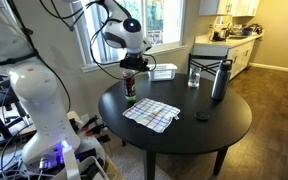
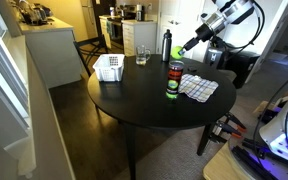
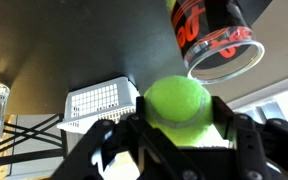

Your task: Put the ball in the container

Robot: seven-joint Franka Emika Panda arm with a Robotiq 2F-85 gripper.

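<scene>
The yellow-green ball in my fingers is beside the container's opening, so I need to move it over the opening before my gripper releases it.
My gripper (image 3: 177, 125) is shut on the yellow-green ball (image 3: 177, 106), which fills the middle of the wrist view. The container (image 3: 212, 36), a cup with a dark maroon upper part and red lettering, stands upright on the black round table (image 1: 184, 135); the wrist view looks down at its open mouth. In both exterior views the gripper (image 1: 132, 63) (image 2: 187, 47) hangs a little above the container (image 1: 130, 88) (image 2: 173, 80), not touching it. The ball itself is plain to see in the second of those views.
A checkered cloth (image 1: 151, 114) (image 2: 198, 87) lies beside the container. A white bin (image 1: 162, 71) (image 2: 108, 68) (image 3: 99, 100), a clear glass (image 1: 194, 77) (image 2: 142, 56) and a dark bottle (image 1: 220, 80) (image 2: 166, 45) stand farther off on the table. A small dark object (image 1: 202, 116) lies near the cloth.
</scene>
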